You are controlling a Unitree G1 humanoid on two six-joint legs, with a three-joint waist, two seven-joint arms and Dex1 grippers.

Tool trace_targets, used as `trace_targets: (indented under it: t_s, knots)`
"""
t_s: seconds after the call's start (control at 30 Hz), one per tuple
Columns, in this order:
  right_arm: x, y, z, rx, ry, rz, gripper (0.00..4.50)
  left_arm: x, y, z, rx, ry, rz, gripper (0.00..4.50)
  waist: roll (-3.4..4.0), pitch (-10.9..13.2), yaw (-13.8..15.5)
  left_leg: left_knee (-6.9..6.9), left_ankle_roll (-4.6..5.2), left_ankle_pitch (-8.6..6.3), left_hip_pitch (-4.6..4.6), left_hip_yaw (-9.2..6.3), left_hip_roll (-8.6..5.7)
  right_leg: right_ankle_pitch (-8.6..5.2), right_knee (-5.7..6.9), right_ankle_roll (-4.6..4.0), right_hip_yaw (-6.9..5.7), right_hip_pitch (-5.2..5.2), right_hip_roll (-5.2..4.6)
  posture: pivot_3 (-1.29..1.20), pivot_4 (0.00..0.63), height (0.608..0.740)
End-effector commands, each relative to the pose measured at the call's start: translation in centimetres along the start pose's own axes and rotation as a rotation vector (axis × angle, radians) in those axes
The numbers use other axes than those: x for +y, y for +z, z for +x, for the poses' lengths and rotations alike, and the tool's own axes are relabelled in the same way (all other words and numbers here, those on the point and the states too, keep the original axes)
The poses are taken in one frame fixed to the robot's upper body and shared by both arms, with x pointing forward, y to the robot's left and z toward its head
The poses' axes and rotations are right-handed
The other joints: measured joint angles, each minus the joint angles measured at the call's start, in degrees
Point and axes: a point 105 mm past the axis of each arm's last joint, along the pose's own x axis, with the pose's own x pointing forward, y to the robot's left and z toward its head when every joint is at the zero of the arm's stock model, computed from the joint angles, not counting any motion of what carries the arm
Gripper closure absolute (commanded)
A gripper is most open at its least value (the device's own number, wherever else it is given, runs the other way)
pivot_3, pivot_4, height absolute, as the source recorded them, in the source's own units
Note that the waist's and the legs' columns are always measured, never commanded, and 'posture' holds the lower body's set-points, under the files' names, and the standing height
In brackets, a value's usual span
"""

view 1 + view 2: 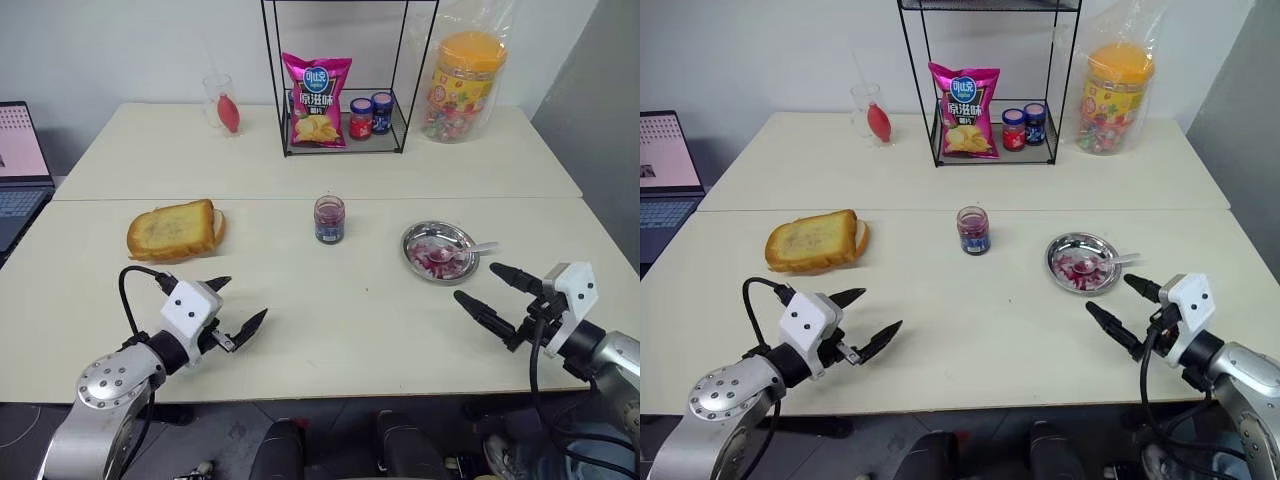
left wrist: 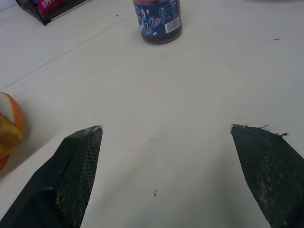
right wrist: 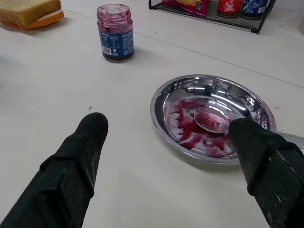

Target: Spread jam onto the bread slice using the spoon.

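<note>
I should grab the spoon next with my right gripper by its handle beyond the dish's rim (image 1: 486, 247). Red jam is smeared on the spoon's bowl (image 1: 440, 255) and on the dish.
Two bread slices, the top one golden with a brown crust, lie stacked on the table at the left. The jam (image 1: 329, 219) is in a small lidless glass jar with a blue label, standing mid-table. The spoon (image 1: 462, 250) rests in a round steel dish (image 1: 415, 236) smeared with red jam, its handle over the right rim. My left gripper (image 1: 236, 306) hovers open over the table, in front of and to the right of the bread, holding nothing. My right gripper (image 1: 483, 286) is open just in front of the dish, empty.
A black wire rack (image 1: 340, 75) at the back holds a pink chip bag and two lidded jars. A bagged candy tub (image 1: 462, 85) stands to its right, a clear cup (image 1: 222, 104) with something red inside to its left. A laptop (image 1: 20, 170) sits at the far left.
</note>
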Motion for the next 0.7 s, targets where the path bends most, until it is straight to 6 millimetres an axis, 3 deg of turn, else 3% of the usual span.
trace_targets:
  t_s: [0.03, 0.13, 0.27, 0.5, 0.57, 0.7]
  knots:
    - [0.7, 0.9, 0.2, -0.026, 0.035, -0.044, 0.07, 0.2, 0.8, -0.4, -0.039, 0.017, 0.061, 0.0, 0.0, 0.0, 0.0, 0.0, 0.0, 0.0, 0.0, 0.0, 0.0, 0.0, 0.0, 0.0, 0.0, 0.0, 0.0, 0.0, 0.15, 0.74]
    - [0.8, 1.1, 0.4, -0.027, 0.04, -0.048, 0.07, 0.7, 1.1, -0.3, -0.071, 0.07, 0.033, 0.0, 0.0, 0.0, 0.12, 0.0, 0.0, 0.0, 0.0, 0.0, -0.01, 0.0, 0.0, 0.0, 0.0, 0.0, 0.0, 0.0, 0.15, 0.74]
    - [1.7, 1.9, 1.5, -0.044, 0.096, -0.069, 0.07, 3.5, 1.4, -1.4, -0.124, 0.313, -0.02, 0.0, -0.01, 0.0, -0.03, 0.02, 0.0, 0.0, -0.01, 0.01, 0.0, 0.0, -0.02, 0.0, 0.01, 0.01, 0.0, 0.0, 0.15, 0.74]
    - [3.9, 4.1, 4.5, -0.058, 0.239, -0.102, 0.07, 10.1, -1.0, -4.1, -0.158, 0.78, -0.412, 0.0, -0.15, -0.03, 0.13, 0.09, 0.0, 0.0, 0.03, -0.09, 0.02, 0.03, 0.13, 0.05, -0.12, 0.03, 0.04, 0.0, 0.15, 0.74]
    - [4.8, 5.0, 5.7, -0.065, 0.286, -0.11, 0.07, 11.4, -2.1, -4.2, -0.165, 0.847, -0.559, 0.0, -0.16, -0.01, 0.22, 0.08, 0.0, 0.0, 0.02, -0.08, 0.0, 0.05, 0.11, 0.09, -0.11, 0.03, 0.04, 0.0, 0.15, 0.74]
    - [5.3, 5.5, 7.4, -0.017, 0.313, -0.131, 0.07, 12.6, -2.8, -3.7, -0.146, 0.879, -0.655, 0.0, -0.37, -0.02, 0.32, 0.16, 0.0, 0.01, -0.03, -0.17, -0.02, 0.13, 0.12, 0.22, -0.17, 0.04, 0.05, 0.0, 0.15, 0.74]
